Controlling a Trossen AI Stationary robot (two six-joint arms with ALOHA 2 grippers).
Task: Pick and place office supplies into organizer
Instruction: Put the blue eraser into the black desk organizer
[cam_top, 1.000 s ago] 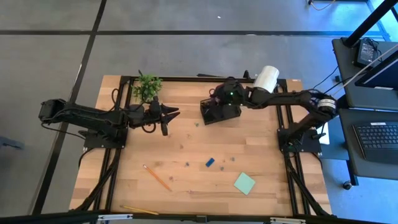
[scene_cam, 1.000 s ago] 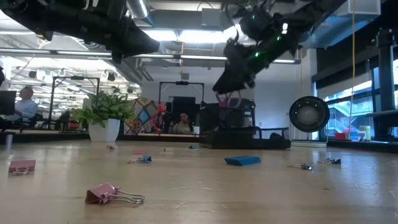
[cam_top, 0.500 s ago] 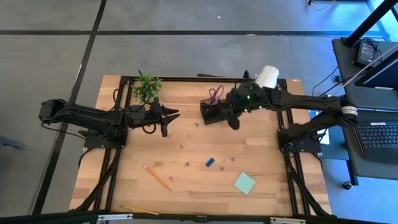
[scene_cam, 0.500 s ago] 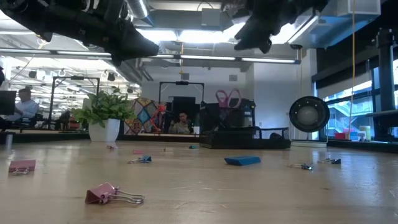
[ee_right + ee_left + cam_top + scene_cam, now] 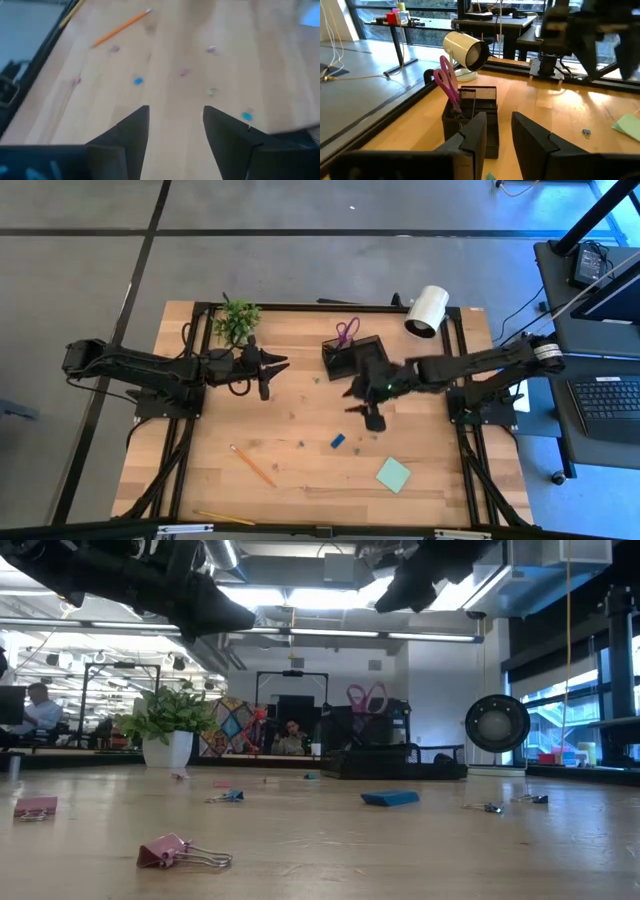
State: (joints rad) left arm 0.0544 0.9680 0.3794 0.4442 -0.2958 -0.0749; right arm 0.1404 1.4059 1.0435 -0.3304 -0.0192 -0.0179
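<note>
The blue block [image 5: 338,442] needs to go into the black organizer [image 5: 356,357], so my right gripper should grab the block by its two long sides next.
The black organizer [image 5: 356,357] stands at the table's far middle, with the purple-handled scissors [image 5: 345,332] upright in it, handles up. On the bare wood nearer the front lie a blue block [image 5: 338,442], a light-green sticky pad [image 5: 393,474], an orange pencil [image 5: 253,466] and a yellow pencil [image 5: 222,518]. My right gripper [image 5: 373,422] hangs open above the table between the organizer and the blue block, holding nothing [image 5: 175,132]. My left gripper [image 5: 280,363] waits nearly closed left of the organizer, pointing at it [image 5: 499,137].
A white cylinder [image 5: 428,310] lies at the far right and a small plant [image 5: 237,320] at the far left. Small binder clips [image 5: 185,852] are scattered over the middle. Open wood lies between the pencils and the sticky pad.
My right gripper has drawn away from above the organizer toward the table's near edge, rising a little and tipping its fingers downward. The scissors, earlier hidden under it, now show standing in the organizer. My left arm has kept still.
</note>
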